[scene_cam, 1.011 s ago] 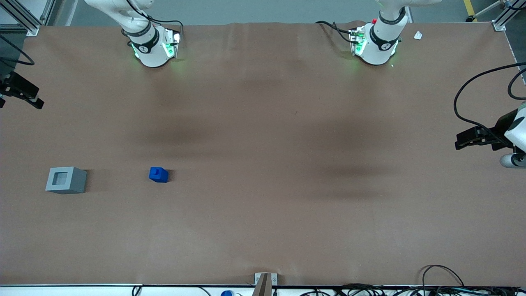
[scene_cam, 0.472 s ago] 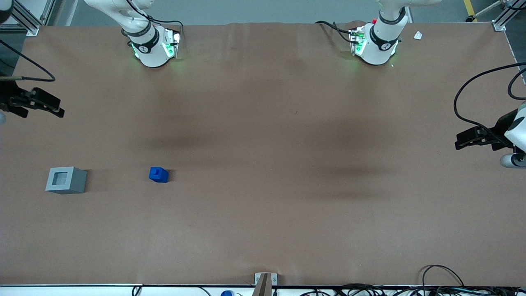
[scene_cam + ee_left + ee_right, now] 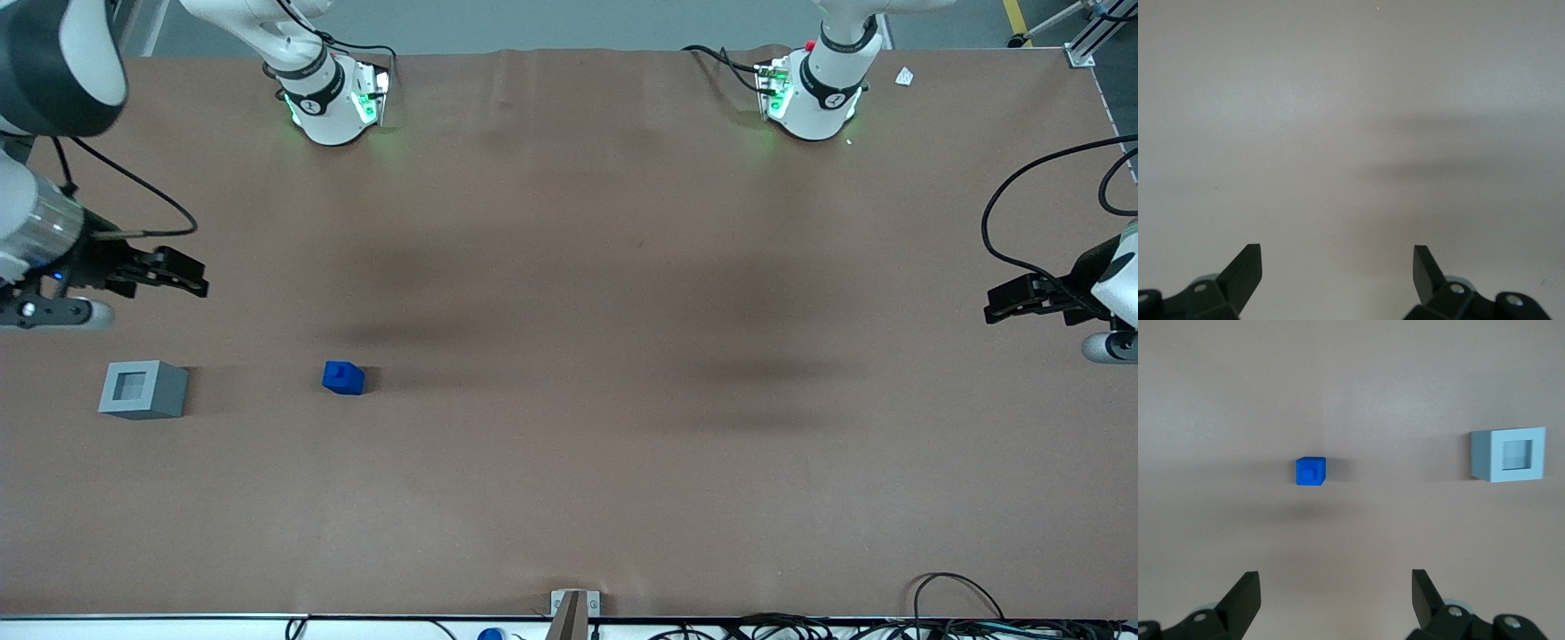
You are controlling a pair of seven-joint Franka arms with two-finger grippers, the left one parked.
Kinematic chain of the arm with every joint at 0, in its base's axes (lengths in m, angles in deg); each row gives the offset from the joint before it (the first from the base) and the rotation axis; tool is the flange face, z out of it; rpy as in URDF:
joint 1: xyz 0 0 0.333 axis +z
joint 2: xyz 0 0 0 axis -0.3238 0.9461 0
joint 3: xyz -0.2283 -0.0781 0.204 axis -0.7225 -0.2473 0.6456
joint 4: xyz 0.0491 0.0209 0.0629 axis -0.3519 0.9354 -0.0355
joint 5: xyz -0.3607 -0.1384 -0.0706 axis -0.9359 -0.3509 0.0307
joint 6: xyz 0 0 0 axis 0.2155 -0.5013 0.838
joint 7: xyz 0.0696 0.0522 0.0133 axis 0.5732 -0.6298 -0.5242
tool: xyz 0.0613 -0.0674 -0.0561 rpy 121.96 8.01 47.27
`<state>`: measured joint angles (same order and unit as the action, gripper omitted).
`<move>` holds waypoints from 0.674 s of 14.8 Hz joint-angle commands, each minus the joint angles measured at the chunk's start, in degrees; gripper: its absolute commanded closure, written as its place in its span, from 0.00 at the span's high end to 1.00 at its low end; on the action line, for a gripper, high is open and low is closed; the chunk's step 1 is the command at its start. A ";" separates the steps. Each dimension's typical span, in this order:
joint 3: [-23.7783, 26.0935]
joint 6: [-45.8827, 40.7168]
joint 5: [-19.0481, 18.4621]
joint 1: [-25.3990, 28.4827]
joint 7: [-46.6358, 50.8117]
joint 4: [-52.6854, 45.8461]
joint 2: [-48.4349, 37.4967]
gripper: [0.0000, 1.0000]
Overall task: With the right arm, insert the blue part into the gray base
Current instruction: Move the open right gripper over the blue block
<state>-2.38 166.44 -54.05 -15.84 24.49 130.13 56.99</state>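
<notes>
The right gripper next needs to grip the blue part by its opposite sides, so that it can fit the part into the gray base's hollow [image 3: 130,386] [image 3: 1517,455].
The blue part [image 3: 343,378] rests on the brown table with its narrower stub facing up; the right wrist view shows it too [image 3: 1311,471]. The gray base [image 3: 143,389] sits beside it, closer to the working arm's end of the table, its square recess facing up [image 3: 1509,454]. My right gripper [image 3: 194,283] hangs above the table at that end, farther from the front camera than both objects. Its fingers stand wide apart with nothing between them [image 3: 1336,583]. The blue part and the base lie apart, untouched.
Both arm bases [image 3: 331,100] [image 3: 813,98] stand at the table edge farthest from the front camera. Cables [image 3: 942,613] trail along the edge nearest that camera, next to a small metal bracket [image 3: 573,609]. A scrap of white paper [image 3: 904,76] lies near the parked arm's base.
My right gripper has come in from the table's end and moved nearer the front camera, toward the blue part and the base. Neither object has moved.
</notes>
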 commanded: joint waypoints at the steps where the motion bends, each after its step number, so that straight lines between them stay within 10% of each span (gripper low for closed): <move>1: -0.20 2.01 0.26 1.78 3.52 0.82 1.66 1.00; 10: -0.20 16.75 0.26 5.65 8.27 5.62 11.34 1.00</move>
<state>-2.35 178.24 -54.02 -11.24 31.43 132.12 67.59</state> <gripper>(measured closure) 0.000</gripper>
